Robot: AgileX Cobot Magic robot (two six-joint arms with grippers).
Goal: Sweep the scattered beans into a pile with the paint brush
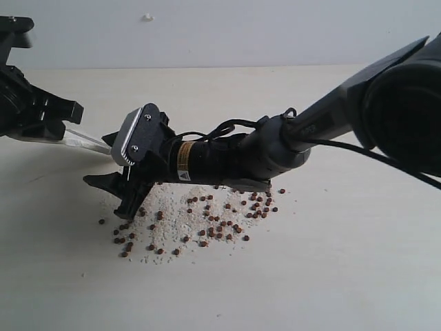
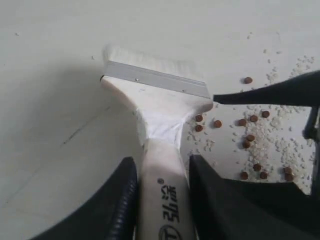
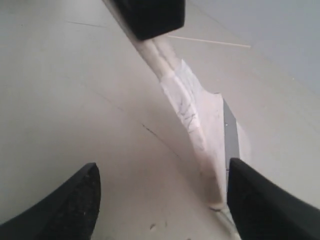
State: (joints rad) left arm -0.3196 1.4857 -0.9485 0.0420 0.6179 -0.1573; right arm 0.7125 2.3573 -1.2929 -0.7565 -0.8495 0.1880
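Note:
The scattered beans need to be swept into a pile, so my right gripper should next grab the paint brush by its handle just above the ferrule [image 1: 89,142] [image 3: 192,117].
The paint brush [image 2: 160,107] lies low over the table, and my left gripper [image 2: 162,172] is shut on its pale wooden handle. Its silver ferrule [image 2: 155,80] and off-white bristles [image 2: 150,56] point toward the right gripper. In the exterior view the left gripper [image 1: 60,118] is at the far left, and only part of the paint brush [image 1: 86,141] shows. My right gripper [image 1: 117,194] reaches across from the right and stands open at the left edge of the beans [image 1: 207,221]. In the right wrist view the right gripper [image 3: 162,200] is open beside the paint brush [image 3: 197,117].
Fine whitish crumbs [image 1: 179,217] are mixed among the beans. The right arm [image 1: 275,148] stretches low over the bean patch and hides part of it. The pale table [image 1: 331,276] ends at a grey wall [image 1: 227,27] behind.

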